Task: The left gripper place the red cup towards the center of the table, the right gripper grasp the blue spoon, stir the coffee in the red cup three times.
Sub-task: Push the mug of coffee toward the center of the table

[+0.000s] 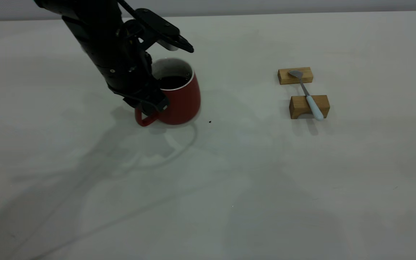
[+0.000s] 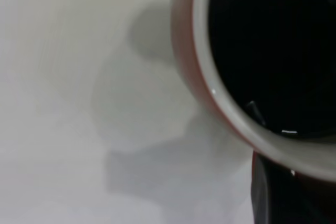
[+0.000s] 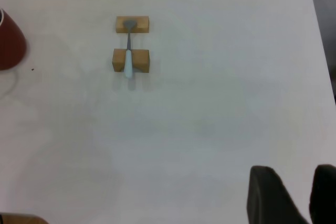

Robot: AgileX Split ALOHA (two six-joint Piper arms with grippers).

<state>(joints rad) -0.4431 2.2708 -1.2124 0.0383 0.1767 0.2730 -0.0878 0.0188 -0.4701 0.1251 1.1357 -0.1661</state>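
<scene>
I need to open my left gripper now. The cup's lower edge is at the tabletop beside the dark speck, so the red cup would stand.
The red cup stands on the table left of centre, with dark coffee inside. My left gripper reaches down from the upper left and is shut at the cup's handle side, covering the top of the loop handle. In the left wrist view the cup's rim and the coffee fill the upper right, with one dark finger beside the wall and bare table at left. The blue spoon lies across two wooden blocks to the right. My right gripper hangs open, far from the spoon, and is outside the exterior view.
Two tan wooden blocks carry the spoon, bowl on the far one, handle on the near one. A small dark speck lies just right of the cup. The table's edge runs beyond the blocks in the right wrist view.
</scene>
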